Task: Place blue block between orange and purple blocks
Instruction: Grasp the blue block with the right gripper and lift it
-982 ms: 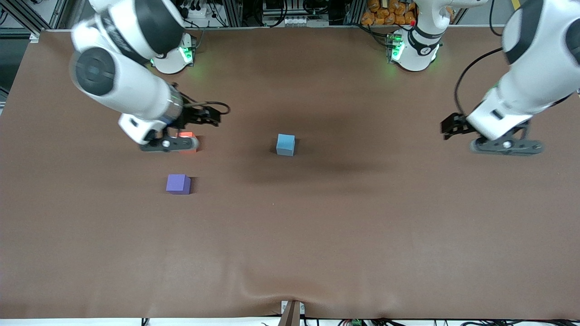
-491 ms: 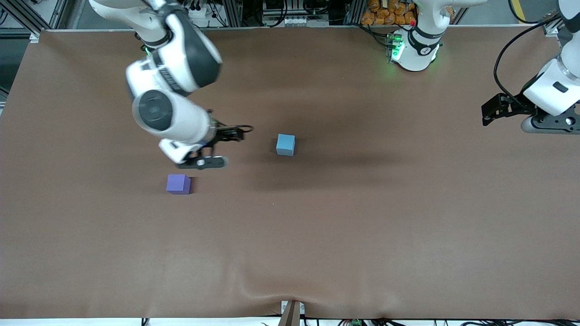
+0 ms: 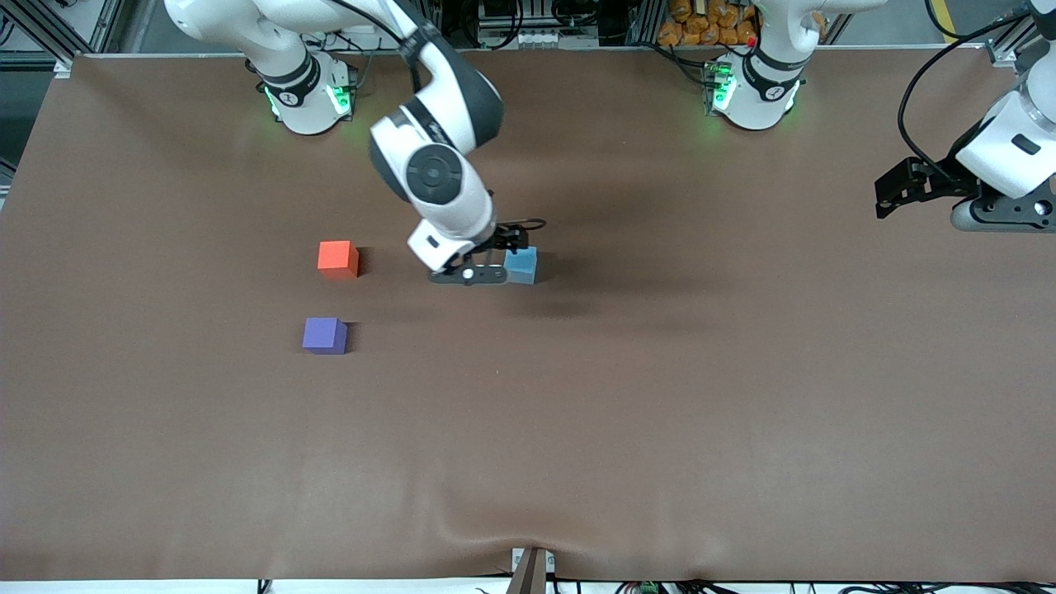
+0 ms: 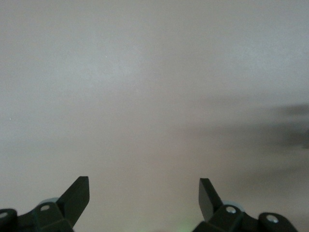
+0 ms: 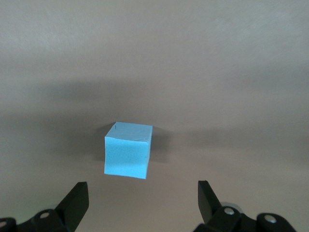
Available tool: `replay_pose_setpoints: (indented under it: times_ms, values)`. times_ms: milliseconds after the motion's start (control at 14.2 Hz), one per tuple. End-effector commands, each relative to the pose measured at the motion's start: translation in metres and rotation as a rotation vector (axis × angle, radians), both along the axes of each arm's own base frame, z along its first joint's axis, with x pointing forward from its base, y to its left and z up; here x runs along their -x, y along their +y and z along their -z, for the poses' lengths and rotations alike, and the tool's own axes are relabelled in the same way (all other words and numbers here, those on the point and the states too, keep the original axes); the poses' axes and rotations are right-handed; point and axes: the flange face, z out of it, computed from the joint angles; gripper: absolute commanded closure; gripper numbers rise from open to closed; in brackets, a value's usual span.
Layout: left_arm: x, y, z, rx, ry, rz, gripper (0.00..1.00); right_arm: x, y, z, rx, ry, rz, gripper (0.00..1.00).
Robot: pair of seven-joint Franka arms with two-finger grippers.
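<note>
The blue block [image 3: 522, 265] sits ahead of both black fingers. My right gripper needs to move about 3 cm across, toward the block, before it closes on it.
The blue block [image 3: 522, 265] sits on the brown table near its middle. It also shows in the right wrist view [image 5: 127, 150], just ahead of the open jaws. My right gripper [image 3: 469, 275] is open and empty, low over the table, right beside the blue block on the side toward the orange block. The orange block [image 3: 337, 258] and the purple block [image 3: 324, 336] sit apart toward the right arm's end, the purple one nearer the front camera. My left gripper [image 3: 1002, 216] is open and empty, waiting over the left arm's end of the table.
The brown table cover [image 3: 577, 429] is wrinkled at its front edge. Both arm bases [image 3: 305, 99] stand along the back edge. The left wrist view shows only bare table [image 4: 154, 96].
My right gripper has swung from over the orange block across to the blue block, uncovering the orange block. My left gripper has pulled back toward its end of the table.
</note>
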Motion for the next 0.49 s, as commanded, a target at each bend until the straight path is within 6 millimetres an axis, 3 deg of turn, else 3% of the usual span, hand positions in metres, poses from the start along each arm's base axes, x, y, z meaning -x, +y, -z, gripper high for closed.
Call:
replay_pose_setpoints:
  times_ms: [0,211,421]
  values:
    - [-0.005,0.001,0.001,0.042,0.021,-0.012,0.0,0.007,0.02,0.027,0.02,-0.042,0.047,0.0]
    - [-0.013,0.003,0.0,0.043,0.016,-0.027,0.0,0.017,0.03,0.054,0.062,-0.047,0.057,0.0]
    - [-0.016,0.032,-0.01,0.08,-0.006,-0.068,0.0,0.019,0.035,0.069,0.066,-0.071,0.055,0.0]
